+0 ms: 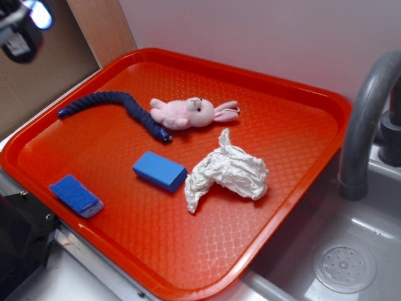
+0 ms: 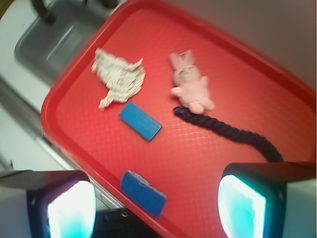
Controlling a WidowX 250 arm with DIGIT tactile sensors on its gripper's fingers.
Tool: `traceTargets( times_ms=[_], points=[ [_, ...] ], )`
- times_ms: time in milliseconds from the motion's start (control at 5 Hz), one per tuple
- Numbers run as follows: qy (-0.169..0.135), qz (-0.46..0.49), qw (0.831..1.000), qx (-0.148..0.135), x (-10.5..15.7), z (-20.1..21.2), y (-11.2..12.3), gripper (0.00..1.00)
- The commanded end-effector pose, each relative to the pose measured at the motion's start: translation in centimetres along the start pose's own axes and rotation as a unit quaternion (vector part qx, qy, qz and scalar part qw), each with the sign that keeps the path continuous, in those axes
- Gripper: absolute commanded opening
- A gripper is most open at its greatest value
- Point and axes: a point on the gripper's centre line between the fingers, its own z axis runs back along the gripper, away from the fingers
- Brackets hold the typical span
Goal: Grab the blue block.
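I'll lift the blue block [image 1: 160, 170] by its long sides next.
The blue block [image 1: 160, 170] lies flat near the middle of the orange tray [image 1: 294, 94], left of a crumpled white cloth. In the wrist view the blue block [image 2: 140, 121] sits mid-frame, far below my gripper. My gripper [image 2: 156, 208] is high above the tray's left side, jaws wide apart with nothing between them; its fingers [image 2: 242, 206] glow at the bottom edge. In the exterior view only a blurred part of the gripper [image 1: 22, 28] shows at the top left corner.
On the tray: a blue sponge [image 1: 76, 195] at the front left edge, a navy braided rope [image 1: 119, 103], a pink plush bunny [image 1: 188, 113] and a white cloth [image 1: 227, 170]. A grey faucet [image 1: 363, 119] and sink [image 1: 344, 266] stand to the right.
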Motion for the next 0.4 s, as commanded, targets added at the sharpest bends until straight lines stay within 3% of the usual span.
traceTargets(
  times_ms=[0, 200],
  points=[
    [0.036, -0.257, 0.965, 0.037, 3.5, -3.3, -2.2, 1.00],
    [0.052, -0.375, 0.925, 0.035, 3.6, -5.8, -3.5, 1.00]
  ],
)
